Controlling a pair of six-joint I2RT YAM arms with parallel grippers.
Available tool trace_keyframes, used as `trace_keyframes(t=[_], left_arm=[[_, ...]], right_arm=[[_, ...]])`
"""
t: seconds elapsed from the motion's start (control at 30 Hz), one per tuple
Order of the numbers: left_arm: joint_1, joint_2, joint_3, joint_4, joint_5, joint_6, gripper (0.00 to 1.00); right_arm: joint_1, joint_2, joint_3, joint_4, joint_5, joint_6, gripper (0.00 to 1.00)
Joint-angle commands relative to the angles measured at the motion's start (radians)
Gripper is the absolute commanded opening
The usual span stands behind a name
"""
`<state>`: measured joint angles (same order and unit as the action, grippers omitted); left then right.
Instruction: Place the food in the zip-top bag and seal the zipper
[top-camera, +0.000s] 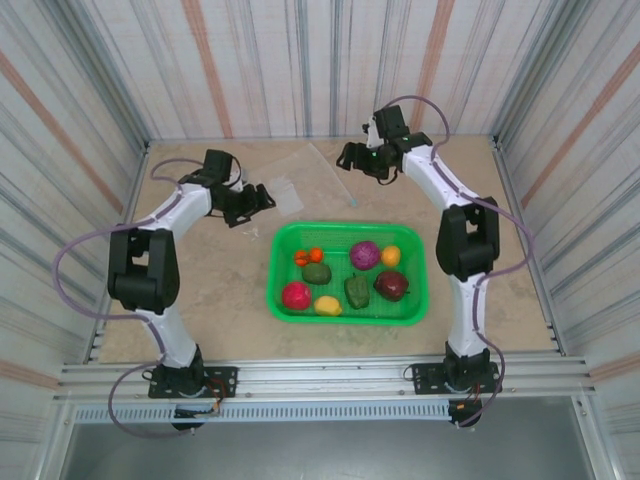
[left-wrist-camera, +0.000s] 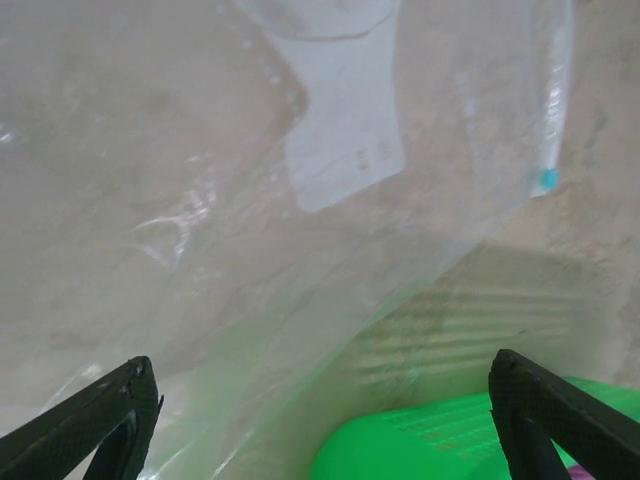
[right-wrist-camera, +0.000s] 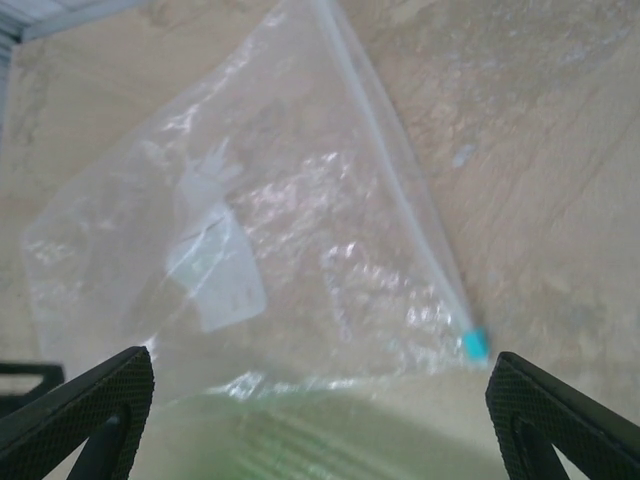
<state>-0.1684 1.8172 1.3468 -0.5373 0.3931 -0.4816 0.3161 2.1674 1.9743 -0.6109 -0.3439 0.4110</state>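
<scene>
My right gripper grabs the zip-top bag by its zipper edge (top-camera: 334, 175) (right-wrist-camera: 408, 205) next, so that the bag opens for placing the food.
The food lies in a green mesh basket (top-camera: 420, 300): a purple cabbage (top-camera: 365, 254), an orange piece (top-camera: 391, 256), a dark red one (top-camera: 391, 285), a green pepper (top-camera: 357, 290), a yellow piece (top-camera: 327, 305) and a red one (top-camera: 296, 295). The clear zip-top bag (top-camera: 284, 192) lies flat on the table behind the basket. Its white label (left-wrist-camera: 345, 140) (right-wrist-camera: 215, 270) shows, and so does its pale zipper (right-wrist-camera: 390, 180) (left-wrist-camera: 556, 80) with a teal end (right-wrist-camera: 475, 343). My left gripper (top-camera: 260, 200) (left-wrist-camera: 320, 400) hangs open over the bag's left part. My right gripper (top-camera: 349, 160) (right-wrist-camera: 320, 400) is open to the bag's right.
The green basket's corner (left-wrist-camera: 450, 440) sits close below the left gripper's fingers. Striped walls enclose the marbled table (top-camera: 210, 290) on three sides. Bare table lies left of the basket and along the back wall.
</scene>
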Motion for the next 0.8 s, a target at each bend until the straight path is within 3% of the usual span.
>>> trace_keyframes(t=[0.0,0.1,0.27,0.47,0.77], left_arm=[[0.006,0.043,0.071,-0.129,-0.136,0.098,0.89],[0.022,0.11,0.109,-0.162,-0.177,0.117,0.89],[0.065,0.188,0.167,-0.145,-0.157,0.152,0.8],[0.064,0.272,0.293,-0.191,-0.207,0.2,0.79],[0.061,0.299,0.302,-0.173,-0.194,0.204,0.78]], right_arm=[[-0.016,0.102,0.129,-0.08,-0.068,-0.044,0.89],[-0.039,0.203,0.244,-0.117,-0.138,-0.052,0.88],[-0.056,0.344,0.421,-0.21,-0.176,-0.093,0.86],[-0.062,0.437,0.49,-0.216,-0.253,-0.072,0.78],[-0.032,0.507,0.494,-0.125,-0.366,-0.001,0.63]])
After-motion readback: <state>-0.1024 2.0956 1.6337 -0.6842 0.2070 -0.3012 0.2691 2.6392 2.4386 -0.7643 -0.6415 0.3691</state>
